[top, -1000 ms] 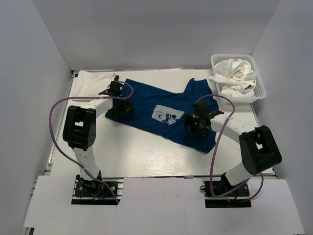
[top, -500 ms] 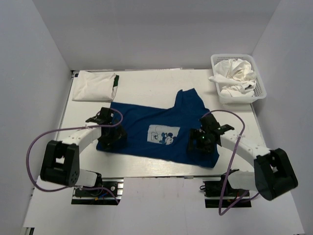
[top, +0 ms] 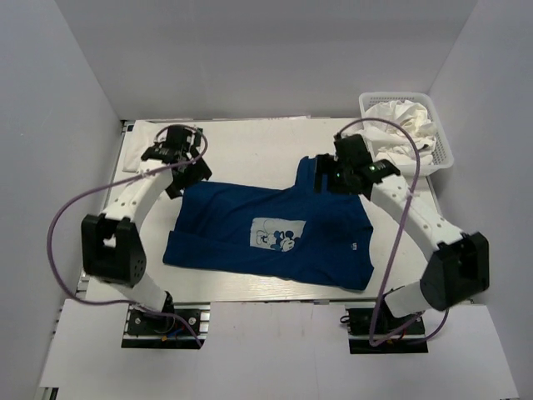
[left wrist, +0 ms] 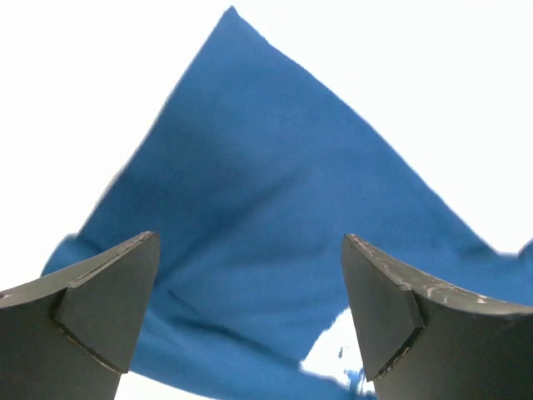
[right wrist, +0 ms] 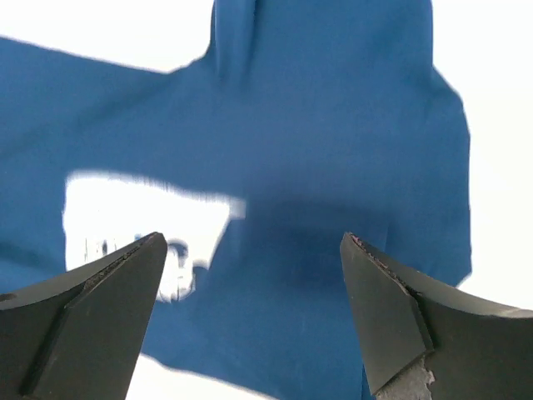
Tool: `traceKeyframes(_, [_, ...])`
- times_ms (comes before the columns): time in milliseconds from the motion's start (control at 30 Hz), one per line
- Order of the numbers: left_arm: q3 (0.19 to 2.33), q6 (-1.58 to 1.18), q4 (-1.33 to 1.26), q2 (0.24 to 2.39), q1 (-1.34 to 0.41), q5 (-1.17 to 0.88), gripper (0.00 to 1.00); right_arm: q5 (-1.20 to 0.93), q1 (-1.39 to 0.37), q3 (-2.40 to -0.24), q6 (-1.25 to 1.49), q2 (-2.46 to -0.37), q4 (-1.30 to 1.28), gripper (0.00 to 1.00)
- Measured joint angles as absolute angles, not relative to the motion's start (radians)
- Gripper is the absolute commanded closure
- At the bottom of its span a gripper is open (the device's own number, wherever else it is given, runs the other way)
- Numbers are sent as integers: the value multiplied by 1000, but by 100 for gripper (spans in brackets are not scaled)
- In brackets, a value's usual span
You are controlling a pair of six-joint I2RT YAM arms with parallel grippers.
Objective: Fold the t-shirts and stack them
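Observation:
The t-shirt's far edge needs to be folded inward over the t-shirt. For that, my left gripper will next grab the royal-blue t-shirt [top: 250, 229] by its far corner [top: 192, 186].
The royal-blue t-shirt [top: 250, 229] lies spread on the table with its pale cartoon print [top: 278, 235] face up. It fills the left wrist view [left wrist: 266, 208] and the right wrist view [right wrist: 333, 167]. My left gripper [top: 185, 175] hovers over the shirt's far left corner, open and holding nothing. Over the far right sleeve hangs my right gripper [top: 333, 177], open too, with empty jaws. A folded white t-shirt [top: 141, 137] with dark edging lies at the back left, partly behind the left arm. More white t-shirts [top: 401, 125] are heaped in the basket.
A white plastic lattice basket [top: 444, 158] stands at the back right corner. White walls enclose the table on three sides. Purple cables loop from both arms. The shirt's lower hem lies close to the table's near edge [top: 250, 292].
Both arms have dragged the blue shirt toward the near edge, let it go, and have since lifted back to its far corners. The shirt now lies flatter and closer to me.

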State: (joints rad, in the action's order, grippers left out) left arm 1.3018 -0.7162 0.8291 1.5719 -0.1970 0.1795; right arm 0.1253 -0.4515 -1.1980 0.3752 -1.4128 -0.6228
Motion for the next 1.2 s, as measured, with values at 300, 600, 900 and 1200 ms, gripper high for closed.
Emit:
traceKeyframes(300, [1595, -707, 892, 1982, -167, 318, 0, 153, -341, -1595, 307, -1871, -573, 9])
traceKeyframes(600, [1713, -722, 920, 2167, -163, 327, 7, 146, -267, -1786, 218, -2062, -561, 9])
traceKeyframes(900, [1763, -735, 920, 2188, -148, 329, 8, 62, -255, -1865, 141, -2235, -539, 9])
traceKeyframes(1200, [1819, -748, 919, 2251, -115, 320, 55, 49, -252, -1923, 108, -2312, -508, 9])
